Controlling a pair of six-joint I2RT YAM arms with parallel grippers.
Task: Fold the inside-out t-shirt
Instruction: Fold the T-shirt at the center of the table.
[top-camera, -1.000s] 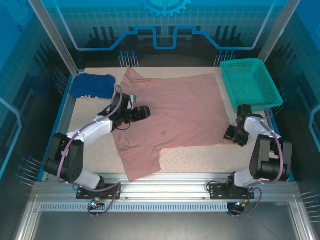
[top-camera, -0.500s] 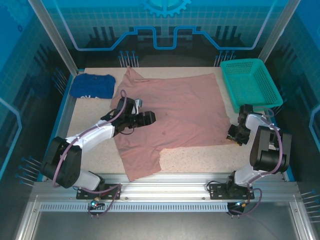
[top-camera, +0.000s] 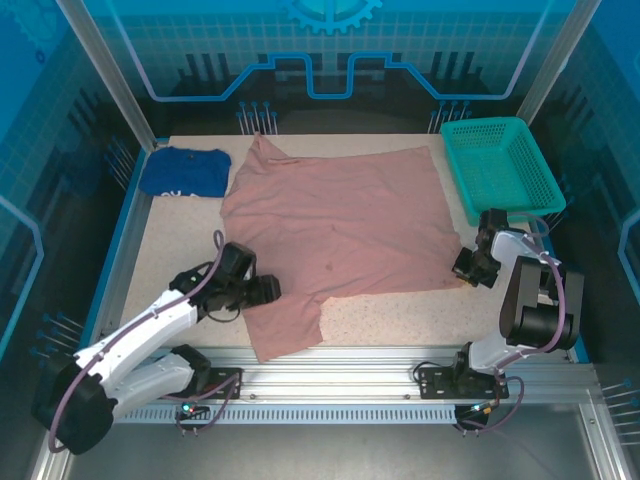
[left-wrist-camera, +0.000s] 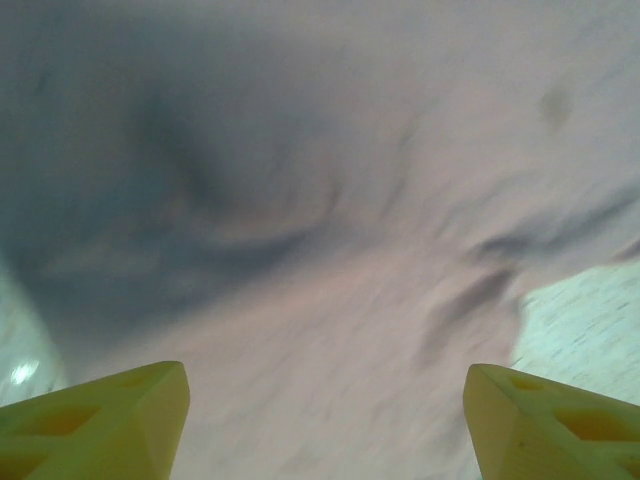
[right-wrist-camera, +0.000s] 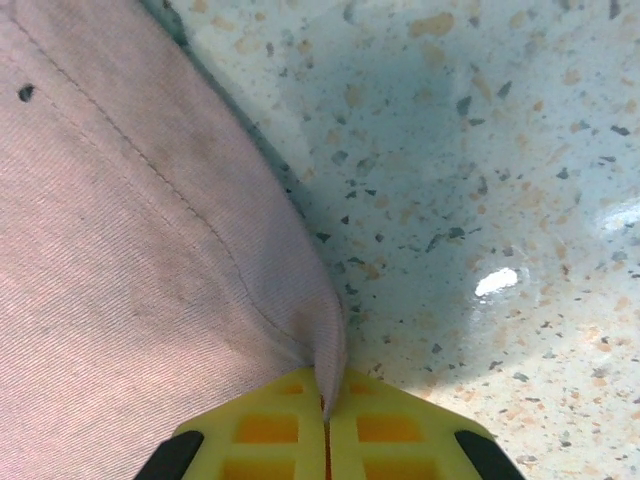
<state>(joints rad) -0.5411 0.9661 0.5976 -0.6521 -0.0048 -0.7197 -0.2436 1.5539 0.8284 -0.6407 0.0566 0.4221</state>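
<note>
I need to fold the t-shirt's near side inward, so next I should grab that side by the sleeve (top-camera: 287, 308) (left-wrist-camera: 322, 375) with my left gripper.
The inside-out t-shirt (top-camera: 340, 220), dusty pink, lies spread flat across the table with one sleeve (top-camera: 285, 325) pointing toward the near edge. My left gripper (top-camera: 268, 290) hovers over the shirt's near-left part, by that sleeve; in the left wrist view its yellow fingertips (left-wrist-camera: 110, 425) stand wide apart over blurred pink cloth (left-wrist-camera: 330, 300), nothing between them. My right gripper (top-camera: 462, 268) is at the shirt's near-right corner. In the right wrist view its yellow jaws (right-wrist-camera: 325, 420) are shut on the hemmed edge of the t-shirt (right-wrist-camera: 150, 260), a fold of cloth pinched between them.
A dark blue folded garment (top-camera: 182, 172) lies at the back left of the table. A teal basket (top-camera: 497, 165) stands at the back right, just beyond my right arm. Speckled tabletop (right-wrist-camera: 480, 180) shows to the right of the shirt's corner.
The left arm has pulled back from the shirt's middle-left toward the near edge, by the sleeve. The right gripper has closed on the shirt's near-right corner.
</note>
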